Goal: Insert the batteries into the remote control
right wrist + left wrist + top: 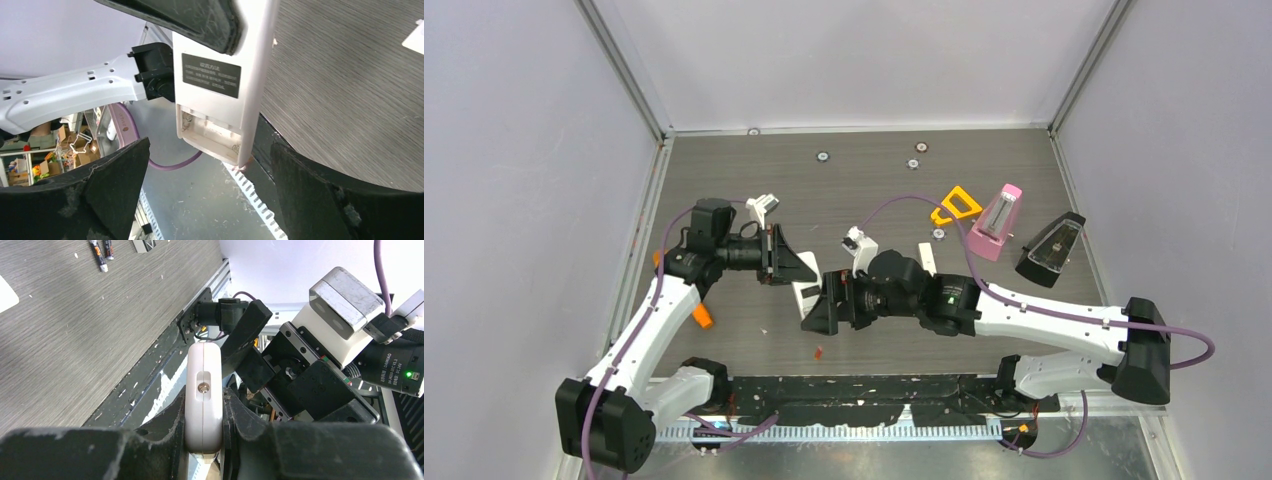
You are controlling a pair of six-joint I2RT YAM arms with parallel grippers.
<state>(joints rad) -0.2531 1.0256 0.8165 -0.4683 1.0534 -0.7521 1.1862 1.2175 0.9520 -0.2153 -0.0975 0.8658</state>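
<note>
Next, the right gripper grabs the orange battery near the table's near edge by one end, so that the battery enters the bay.
My left gripper (204, 440) is shut on the white remote control (203, 390) and holds it edge-on above the table's near side. In the right wrist view the remote control (220, 75) shows its back, with a black label and an open, empty battery bay at its lower end. My right gripper (210, 195) stands open just below that end, touching nothing. From above, the left gripper (792, 266) and right gripper (819, 312) meet at the remote control (807, 296). Two batteries (102, 252) lie side by side on the table.
A pink metronome (996, 222), a black one (1051, 250) and a yellow piece (955, 205) stand at the back right. A flat white piece (927, 258) lies behind my right wrist. An orange stick (702, 317) lies beside the left arm.
</note>
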